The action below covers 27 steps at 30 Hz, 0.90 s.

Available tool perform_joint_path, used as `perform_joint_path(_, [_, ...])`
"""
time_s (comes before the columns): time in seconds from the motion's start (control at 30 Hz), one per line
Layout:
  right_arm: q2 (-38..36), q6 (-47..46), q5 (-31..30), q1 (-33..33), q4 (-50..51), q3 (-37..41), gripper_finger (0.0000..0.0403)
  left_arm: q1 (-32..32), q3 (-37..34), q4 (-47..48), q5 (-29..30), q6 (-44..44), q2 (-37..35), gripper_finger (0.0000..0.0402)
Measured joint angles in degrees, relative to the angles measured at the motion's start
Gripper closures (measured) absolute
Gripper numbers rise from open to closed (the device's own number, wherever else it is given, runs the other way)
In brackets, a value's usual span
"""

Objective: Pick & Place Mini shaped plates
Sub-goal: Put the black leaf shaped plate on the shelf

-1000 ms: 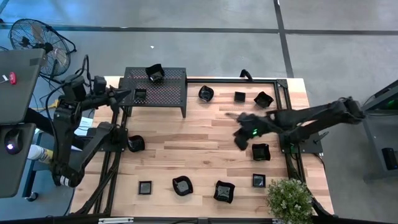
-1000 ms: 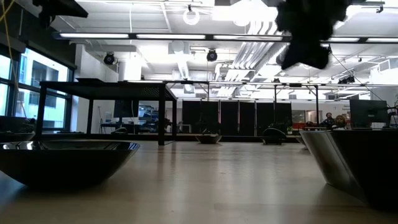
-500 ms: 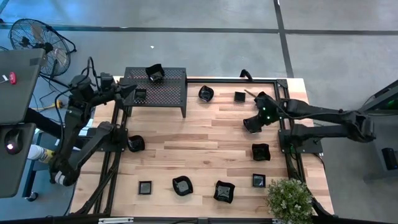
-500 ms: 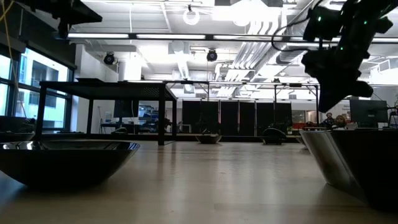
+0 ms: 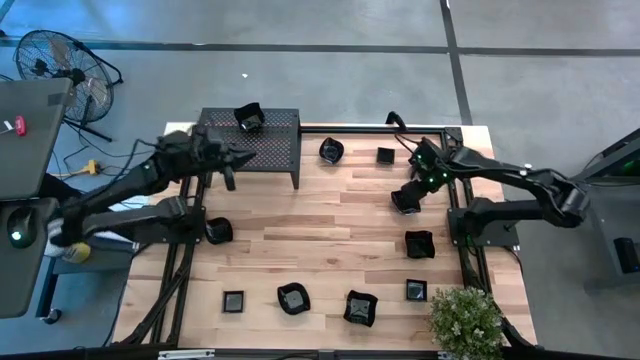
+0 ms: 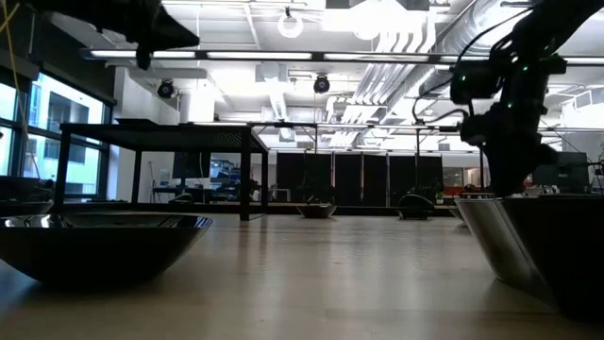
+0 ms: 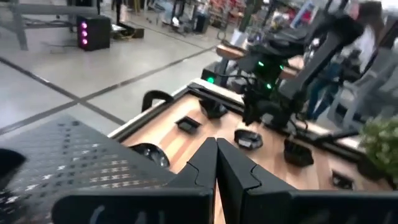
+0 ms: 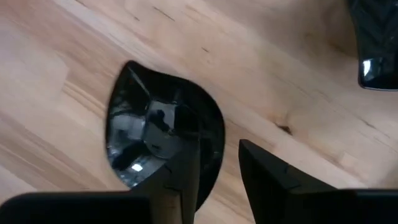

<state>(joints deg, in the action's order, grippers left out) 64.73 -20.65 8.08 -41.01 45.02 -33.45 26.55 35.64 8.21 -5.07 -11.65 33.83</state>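
Note:
The right gripper grabs the glossy black plate by its rim next, to pick and place the mini plates.
Small glossy black plates lie scattered on the wooden table; one sits on the black perforated rack at its far edge. My right gripper points down at the right centre, open over one plate that rests flat on the wood. One finger stands over the plate's hollow, the other outside its rim. My left gripper is shut and empty, held level above the rack's near left part. My right gripper straddles the rim of the plate from above, one finger over the hollow and one over bare wood. The plate lies on the table. I cannot tell whether either finger touches it.
Other plates lie along the far edge, near the right rail and along the near edge. A potted plant stands at the near right corner. Two dark plates loom close in the low view.
My right gripper has swung toward the table's far right and come down to the plate, which now lies on the wood at right centre. My left arm has swung from the left edge toward the right, out over the rack, its gripper now level.

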Motion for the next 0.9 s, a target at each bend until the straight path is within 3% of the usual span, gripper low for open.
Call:
perform_joint_path(0.1, [2.71, 2.47, 2.41, -2.60, -2.33, 0.00, 0.0299, -5.07, -0.02, -1.55, 4.32, 0.95, 2.32, 0.0401])
perform_joint_path(0.37, [9.71, 8.48, 5.73, -5.85, -4.32, 0.00, 0.0324, -10.93, -0.02, -3.18, 5.26, 0.19, 2.78, 0.0401])
perform_joint_path(0.73, [14.02, 10.71, 12.88, -7.04, -5.78, -0.02, 0.0395, -11.98, -0.01, -3.44, 6.13, -0.84, 2.66, 0.0401])
perform_joint_path(0.9, [11.05, 7.70, 14.93, -6.97, -5.70, -0.10, 0.0395, -11.98, 0.00, -3.42, 6.16, -0.86, 2.66, 0.0401])
